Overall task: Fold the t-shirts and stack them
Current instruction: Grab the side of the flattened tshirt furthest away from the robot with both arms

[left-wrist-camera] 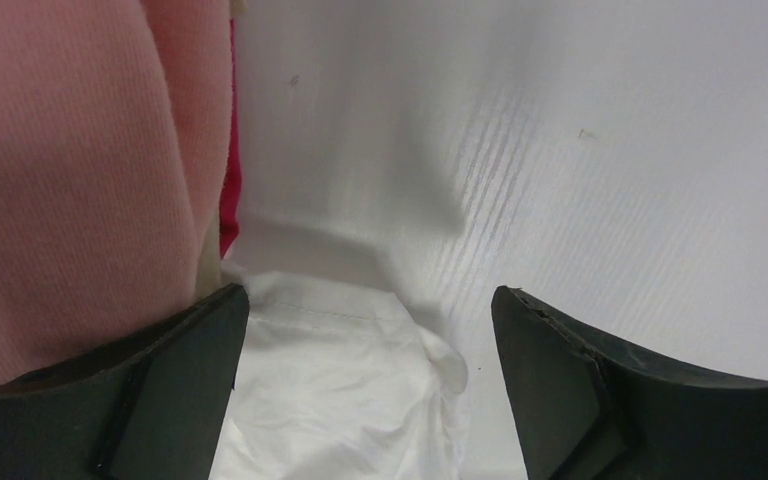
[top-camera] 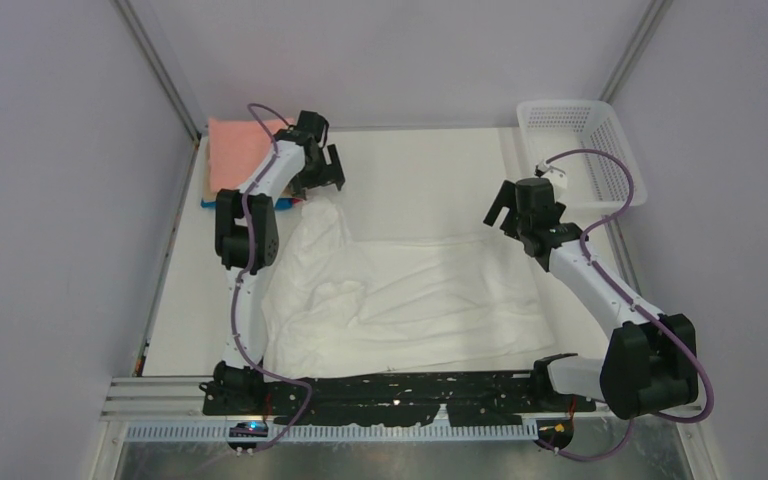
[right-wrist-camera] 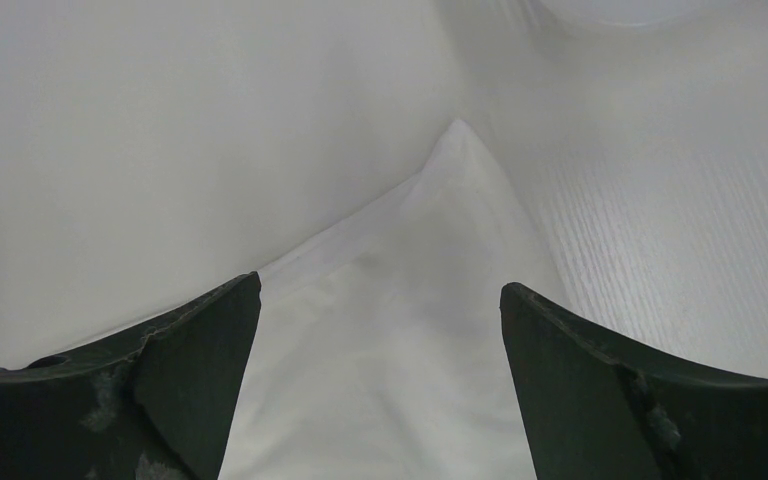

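Note:
I should next pick up the white t-shirt's far corner (left-wrist-camera: 362, 325) beside the pink shirt (left-wrist-camera: 70, 170) with my left gripper, to fold the white t-shirt's far side toward me.
A white t-shirt (top-camera: 410, 295) lies crumpled and spread on the table's middle; no print shows on it. A stack of folded shirts with a salmon-pink one (top-camera: 235, 150) on top sits at the far left; blue shows at its base. My left gripper (top-camera: 327, 168) is open and empty above the white shirt's far-left corner (left-wrist-camera: 350, 380), beside the pink shirt (left-wrist-camera: 70, 170) and a magenta edge (left-wrist-camera: 228, 190). My right gripper (top-camera: 500, 210) is open and empty above the shirt's far-right corner (right-wrist-camera: 430, 300).
A white plastic mesh basket (top-camera: 585, 150) stands at the far right corner. Grey walls close in the table on the left, back and right. The arm bases and a black rail (top-camera: 400, 390) run along the near edge.

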Motion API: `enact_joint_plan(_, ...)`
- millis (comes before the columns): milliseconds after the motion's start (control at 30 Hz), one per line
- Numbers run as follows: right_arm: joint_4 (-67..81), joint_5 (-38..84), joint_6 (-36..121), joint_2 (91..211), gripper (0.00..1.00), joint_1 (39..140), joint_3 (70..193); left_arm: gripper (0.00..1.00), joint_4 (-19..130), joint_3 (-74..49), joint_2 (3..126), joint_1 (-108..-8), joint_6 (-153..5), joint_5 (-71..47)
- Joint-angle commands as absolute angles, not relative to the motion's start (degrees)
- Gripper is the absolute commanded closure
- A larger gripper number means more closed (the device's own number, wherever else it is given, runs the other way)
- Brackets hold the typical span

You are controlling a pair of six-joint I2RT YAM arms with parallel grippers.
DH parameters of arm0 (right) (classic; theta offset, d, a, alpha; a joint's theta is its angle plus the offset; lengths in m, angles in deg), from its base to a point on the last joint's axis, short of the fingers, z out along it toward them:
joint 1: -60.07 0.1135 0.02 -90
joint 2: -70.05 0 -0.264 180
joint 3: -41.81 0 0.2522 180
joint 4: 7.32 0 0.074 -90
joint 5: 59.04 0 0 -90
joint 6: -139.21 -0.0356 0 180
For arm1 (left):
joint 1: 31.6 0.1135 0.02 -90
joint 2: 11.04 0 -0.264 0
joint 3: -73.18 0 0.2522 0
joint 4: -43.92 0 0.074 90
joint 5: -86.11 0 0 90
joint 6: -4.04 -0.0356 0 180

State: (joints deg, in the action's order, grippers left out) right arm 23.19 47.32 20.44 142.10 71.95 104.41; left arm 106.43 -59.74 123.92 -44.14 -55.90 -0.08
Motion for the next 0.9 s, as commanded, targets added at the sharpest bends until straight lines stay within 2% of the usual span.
enact_joint_plan(0,21.53,48.60,21.10,143.34,0.05,71.96,105.20,0.06,110.21,-61.58,123.86,-43.34,-54.56,5.73)
enact_joint_plan(167,22.46,48.62,21.10,145.21,0.05,72.02,106.44,0.06,112.70,-62.20,123.55,-42.57,-54.28,9.69)
enact_joint_plan(267,22.44,48.65,21.13,145.61,0.05,72.02,106.50,0.07,111.57,-60.93,123.38,-42.01,-54.22,7.98)
enact_joint_plan(400,22.43,48.44,20.91,146.00,0.05,72.02,106.46,0.24,110.44,-60.78,124.48,-41.97,-53.06,2.38)
enact_joint_plan(600,23.03,48.86,21.10,145.34,0.05,72.03,106.42,0.25,110.21,-61.43,124.99,-42.02,-51.92,1.54)
enact_joint_plan(867,23.44,48.54,20.90,143.95,0.05,72.02,106.70,0.33,110.29,-58.41,123.56,-42.06,-48.68,-1.78)
